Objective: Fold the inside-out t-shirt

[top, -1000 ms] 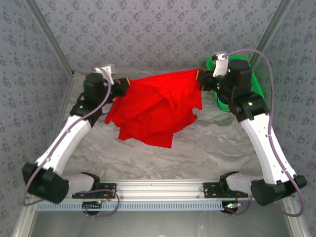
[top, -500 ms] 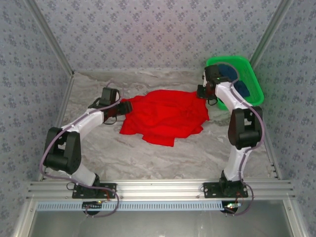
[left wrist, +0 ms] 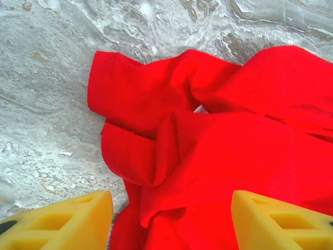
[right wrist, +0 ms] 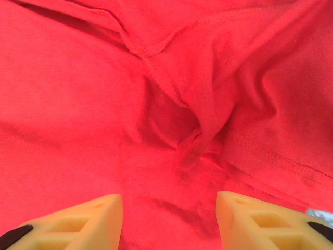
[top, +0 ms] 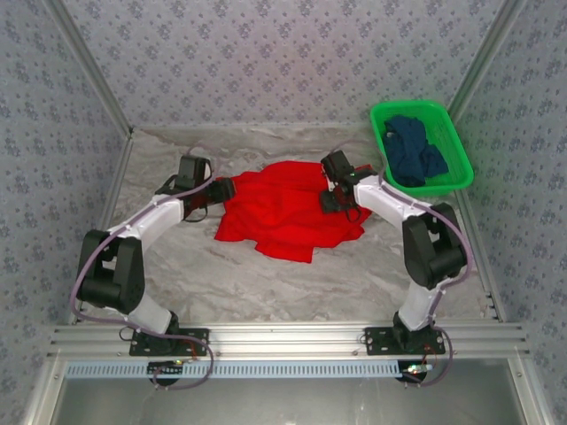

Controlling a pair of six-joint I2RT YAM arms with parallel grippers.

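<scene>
The right gripper grabs the t-shirt's seamed fold [right wrist: 194, 139] next, opposite the left gripper's rumpled sleeve, to stretch the t-shirt open for folding.
The inside-out t-shirt [top: 288, 210] is a bright red, crumpled heap lying on the marble table at mid-depth. My left gripper [top: 226, 189] is at its left edge, open, its yellow fingers [left wrist: 62, 221] spread over a rumpled sleeve and folds of the red cloth [left wrist: 218, 156], holding nothing. My right gripper [top: 334, 201] hovers over the right part of the shirt, open too, with its yellow fingertips [right wrist: 255, 219] apart above seamed, wrinkled red fabric [right wrist: 171, 120].
A green basket [top: 443, 115] stands at the back right with a dark blue garment [top: 415, 155] inside. Patterned walls close off the left, back and right. Bare marble tabletop [top: 292, 283] lies in front of the shirt.
Both grippers let go of the shirt, which dropped from being stretched in the air to a heap on the table. The right gripper moved down onto the shirt.
</scene>
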